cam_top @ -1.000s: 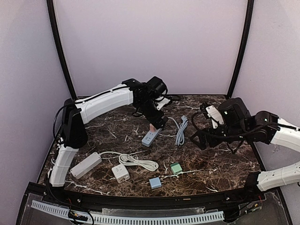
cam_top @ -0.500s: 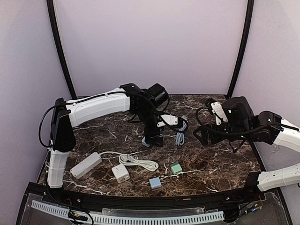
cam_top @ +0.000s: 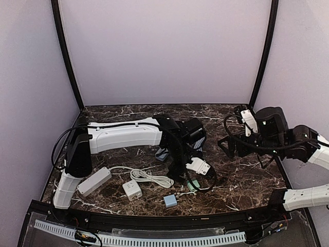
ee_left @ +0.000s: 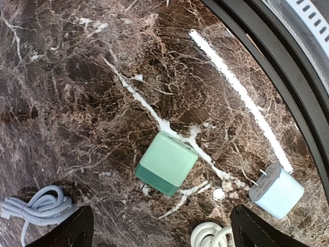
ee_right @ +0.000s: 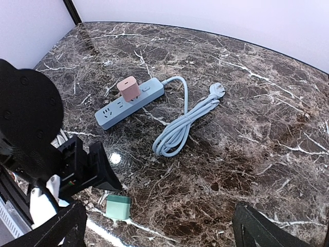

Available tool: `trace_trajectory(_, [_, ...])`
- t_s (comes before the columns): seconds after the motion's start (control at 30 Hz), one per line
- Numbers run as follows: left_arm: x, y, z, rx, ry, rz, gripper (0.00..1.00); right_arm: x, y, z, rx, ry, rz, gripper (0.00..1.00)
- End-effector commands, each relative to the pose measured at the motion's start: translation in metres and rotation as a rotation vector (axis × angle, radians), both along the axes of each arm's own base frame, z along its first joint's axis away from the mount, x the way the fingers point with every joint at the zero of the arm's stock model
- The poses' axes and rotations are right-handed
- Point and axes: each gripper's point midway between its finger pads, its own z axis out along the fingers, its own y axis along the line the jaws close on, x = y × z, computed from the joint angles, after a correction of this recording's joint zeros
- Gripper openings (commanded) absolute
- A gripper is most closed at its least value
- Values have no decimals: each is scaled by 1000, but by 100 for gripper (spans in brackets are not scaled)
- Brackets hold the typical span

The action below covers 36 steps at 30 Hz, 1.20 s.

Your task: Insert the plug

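The green plug's paler body should stay free to hand over to the right gripper, so the left gripper needs to grab the plug across its sides near the plug's darker band [cam_top: 193, 184] [ee_left: 159, 175].
A green plug [ee_left: 166, 163] lies prongs-down-left on the marble, straight below my left gripper [ee_left: 164, 234], whose jaws stand open on either side of it without touching. From above, the left gripper [cam_top: 184, 181] hangs over the green plug [cam_top: 193, 186]. A light blue plug [ee_left: 276, 190] lies to its front left. The blue power strip [ee_right: 128, 100] carries a pink plug [ee_right: 127, 88] in one socket. My right gripper [ee_right: 164, 231] is open and empty, hovering at the right [cam_top: 224, 146].
A coiled blue cable [ee_right: 185, 123] lies beside the blue strip. Front left are a white power strip [cam_top: 94, 181], a white cube adapter [cam_top: 132, 189] and a white cable [cam_top: 151, 177]. The black table rim [ee_left: 288, 77] runs close past the plugs.
My left arm left the pink plug in the blue strip and swung forward and right, ending above the green plug. The right arm drew back slightly.
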Motion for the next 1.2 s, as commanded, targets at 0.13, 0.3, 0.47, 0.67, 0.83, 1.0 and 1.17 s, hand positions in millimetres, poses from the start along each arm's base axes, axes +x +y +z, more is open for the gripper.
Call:
trace_trajectory(0.13, [0,-2,-32,50,-9,-68,88,4,-1,2,-2,-23,-9,99])
trace_trajectory(0.3, [1,-7,-47,53,-1,-63,82,3,1,-4,-2,-5,0,99])
trace_trajectory(0.47, [5,-14,-55,45,-12,-49,76,-1,5,-10,14,26,16,99])
trace_trajectory(0.67, [-3,-16,-63,49,17,-50,70,-1,6,-9,15,27,16,99])
trace_trajectory(0.83, [-8,-18,-67,45,41,-44,62,-1,6,-10,11,34,13,99])
trace_trajectory(1.0, [-12,-15,-71,62,48,-37,50,-2,5,-12,14,42,5,99])
trace_trajectory(1.17, [-10,-13,-72,72,33,-17,40,-2,5,-14,13,48,2,99])
